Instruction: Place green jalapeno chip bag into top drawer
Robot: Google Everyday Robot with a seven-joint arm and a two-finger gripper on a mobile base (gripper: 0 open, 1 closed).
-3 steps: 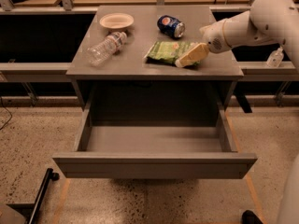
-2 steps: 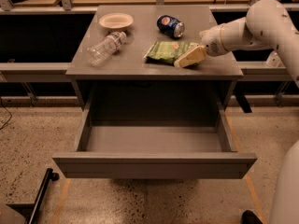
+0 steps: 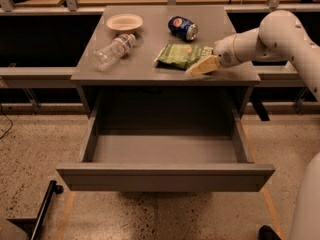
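The chip bag (image 3: 181, 55) is flat on the tabletop, so my gripper should grab the bag by its crimped end edge next.
The green jalapeno chip bag (image 3: 181, 55) lies flat on the grey table top (image 3: 120, 70), right of centre. My gripper (image 3: 202, 66) reaches in from the right on a white arm (image 3: 270, 34). It sits at the bag's right front corner, low over the table and touching or just over the bag's edge. The top drawer (image 3: 165, 176) is pulled wide open below the table, and its grey interior shows nothing inside.
A blue soda can (image 3: 182, 27) lies behind the bag. A clear plastic water bottle (image 3: 112, 51) lies at the left, and a pale paper bowl (image 3: 124, 22) stands at the back left. A black stand leg (image 3: 42, 209) is on the speckled floor at lower left.
My gripper has moved slightly down and toward the table's front edge, at the bag's right corner. The bag and the drawer have not moved.
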